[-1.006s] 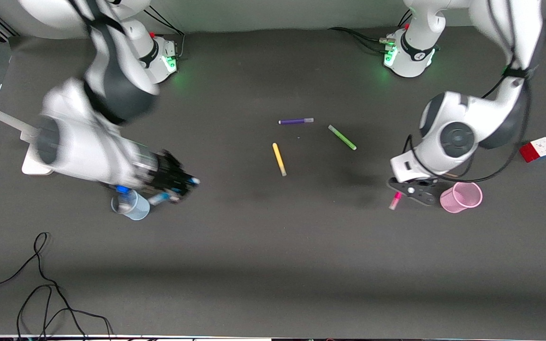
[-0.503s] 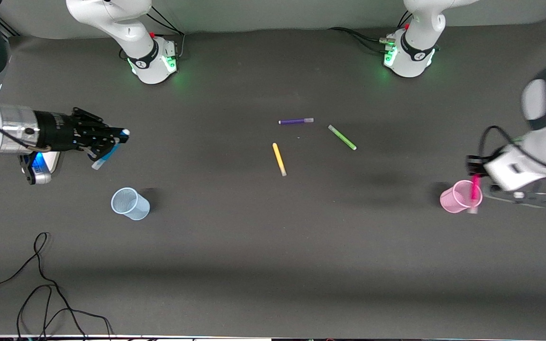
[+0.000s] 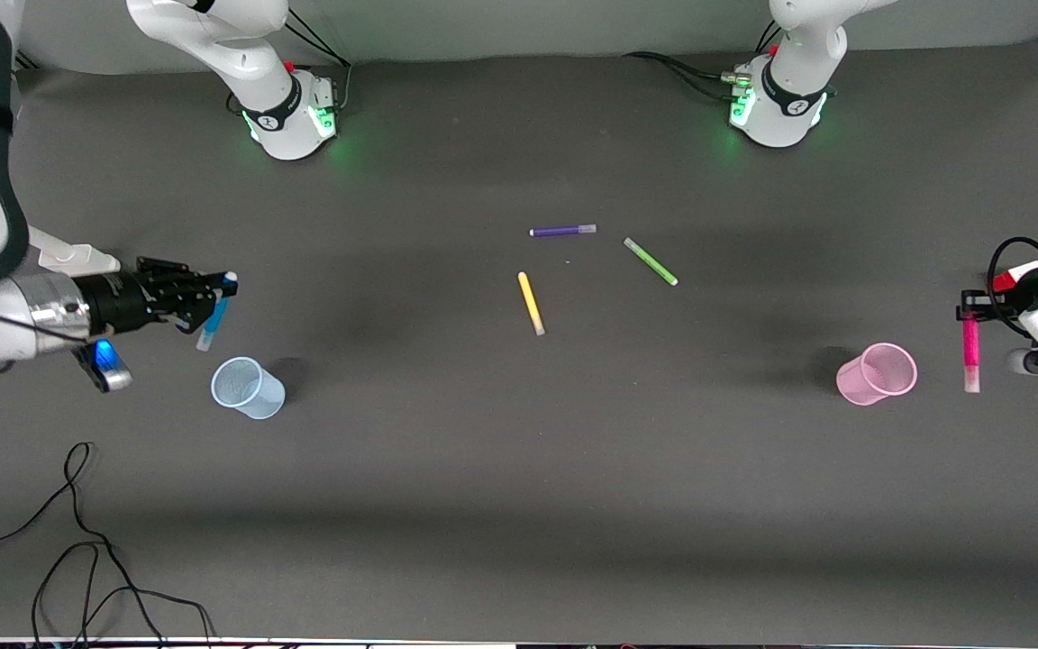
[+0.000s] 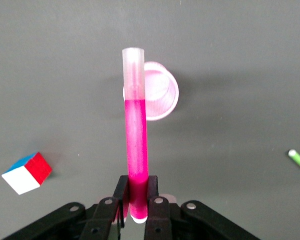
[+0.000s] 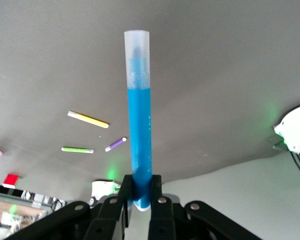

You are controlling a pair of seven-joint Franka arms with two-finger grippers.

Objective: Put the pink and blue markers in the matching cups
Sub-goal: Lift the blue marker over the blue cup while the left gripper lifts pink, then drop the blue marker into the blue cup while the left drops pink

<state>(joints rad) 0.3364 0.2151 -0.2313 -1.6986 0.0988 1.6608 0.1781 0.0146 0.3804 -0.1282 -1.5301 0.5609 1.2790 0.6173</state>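
Observation:
The pink marker has its frosted cap (image 3: 971, 379) still high above the pink cup, so my left gripper should lower it about 16 cm into the pink cup (image 3: 877, 373) before letting go.
My right gripper (image 3: 217, 290) is shut on the blue marker (image 3: 213, 320) by its tail, greyish cap pointing away from it. It holds the marker in the air over bare table beside the pale blue cup (image 3: 247, 388), not above it. In the right wrist view the fingers (image 5: 141, 195) clamp the marker (image 5: 139, 125). My left gripper (image 3: 970, 312) is shut on the pink marker (image 3: 969, 351), high above the pink cup (image 3: 877, 373). In the left wrist view the gripper (image 4: 138, 200) holds the marker (image 4: 136, 145), its cap overlapping the cup (image 4: 162, 92). Both cups are empty.
Purple (image 3: 562, 231), green (image 3: 651, 261) and yellow (image 3: 531, 303) markers lie mid-table. A colour cube (image 4: 27, 172) sits near the left arm's end, partly hidden in the front view (image 3: 1012, 274). A black cable (image 3: 77, 541) lies near the front edge at the right arm's end.
The left gripper has brought the pink marker high above the pink cup. The right gripper with the blue marker has shifted to the left.

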